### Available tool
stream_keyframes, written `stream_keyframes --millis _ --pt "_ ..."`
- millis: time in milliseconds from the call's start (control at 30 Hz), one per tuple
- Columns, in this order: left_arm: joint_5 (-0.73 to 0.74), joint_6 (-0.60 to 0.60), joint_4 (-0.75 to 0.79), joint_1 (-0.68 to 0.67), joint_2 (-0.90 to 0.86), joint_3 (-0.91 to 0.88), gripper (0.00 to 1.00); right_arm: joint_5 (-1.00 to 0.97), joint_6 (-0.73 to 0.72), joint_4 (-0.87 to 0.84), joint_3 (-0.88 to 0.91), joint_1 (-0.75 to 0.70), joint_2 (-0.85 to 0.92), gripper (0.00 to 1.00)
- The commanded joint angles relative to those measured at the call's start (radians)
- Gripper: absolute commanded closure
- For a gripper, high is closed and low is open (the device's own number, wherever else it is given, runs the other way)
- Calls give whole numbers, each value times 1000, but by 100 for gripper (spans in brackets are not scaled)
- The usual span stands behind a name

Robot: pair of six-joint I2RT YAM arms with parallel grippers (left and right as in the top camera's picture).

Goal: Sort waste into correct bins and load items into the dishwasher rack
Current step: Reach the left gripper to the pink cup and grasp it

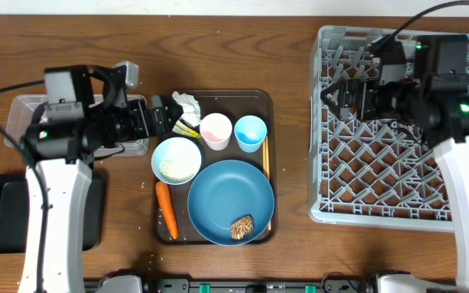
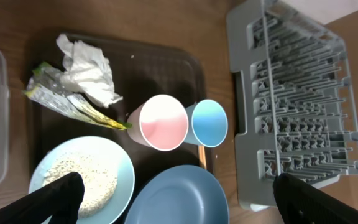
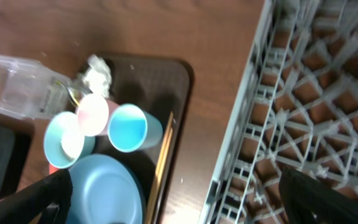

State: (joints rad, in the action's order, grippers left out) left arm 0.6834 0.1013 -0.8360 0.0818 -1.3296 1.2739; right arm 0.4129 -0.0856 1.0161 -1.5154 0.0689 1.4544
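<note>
I will grab the pink cup by its rim (image 1: 203, 128) with my left gripper next. That leaves the cup's outer body free, so the right gripper can load it into the rack (image 1: 381, 163).
On the brown serving tray (image 1: 259, 102) lie a crumpled tissue (image 1: 187, 103), a yellow-green wrapper (image 2: 67, 102), a pink cup (image 1: 216, 130), a light blue cup (image 1: 250, 130), a light blue bowl (image 1: 177, 159) of rice, a carrot (image 1: 166, 209) and a blue plate (image 1: 230, 201) carrying a brown food piece (image 1: 242, 227). Chopsticks (image 1: 265, 175) lie along the tray's right side. My left gripper (image 1: 169, 114) hangs open, just left of the tissue and above the bowl. Over the grey rack (image 1: 381, 163), at its upper left part, my right gripper (image 1: 338, 96) is open and holds nothing.
A clear tub (image 1: 23, 114) sits at the left, partly under my left arm. The shallow black tray (image 1: 6, 212) lies in front of it near the table's left edge. A strip of bare wood separates the serving tray from the rack.
</note>
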Motion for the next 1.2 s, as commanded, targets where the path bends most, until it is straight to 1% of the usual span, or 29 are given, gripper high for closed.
stream_keyframes --millis 0,67,133,200,400,433,467,500,667,800,933,967,1000,1167 --pt "-80 20 2 -71 -39 20 2 -118 -60 20 -21 67 30 1" --pt "-255 20 -4 -145 -67 20 2 -240 -103 25 -21 117 45 1" --pt "-406 21 -12 -211 -91 20 2 -298 -137 21 -21 155 51 1" --pt "-494 20 1 -267 -110 20 2 -317 -168 15 -21 184 55 1" --pt "-523 21 102 -331 -158 19 2 -316 -172 13 -21 193 55 1" --pt "-544 25 100 -331 -175 19 7 -316 -172 15 -21 192 55 1" --pt "-564 40 95 -331 -191 19 15 -316 -172 17 -21 191 55 1" --pt "-573 55 92 -331 -214 18 18 -316 -172 18 -21 191 55 1" --pt "-567 88 94 -330 -333 18 18 -316 -172 19 -21 193 56 1" --pt "-544 89 119 -330 -402 18 22 -316 -172 21 -21 193 56 1" --pt "-514 89 130 -330 -448 18 39 -316 -172 21 -21 193 56 1" --pt "-512 89 134 -330 -457 17 41 -316 -172 21 -21 193 56 1" --pt "-512 88 140 -330 -468 16 48 -316 -172 21 -21 193 56 1" --pt "-507 89 168 -330 -509 6 74 -316 -172 20 -21 193 56 1"
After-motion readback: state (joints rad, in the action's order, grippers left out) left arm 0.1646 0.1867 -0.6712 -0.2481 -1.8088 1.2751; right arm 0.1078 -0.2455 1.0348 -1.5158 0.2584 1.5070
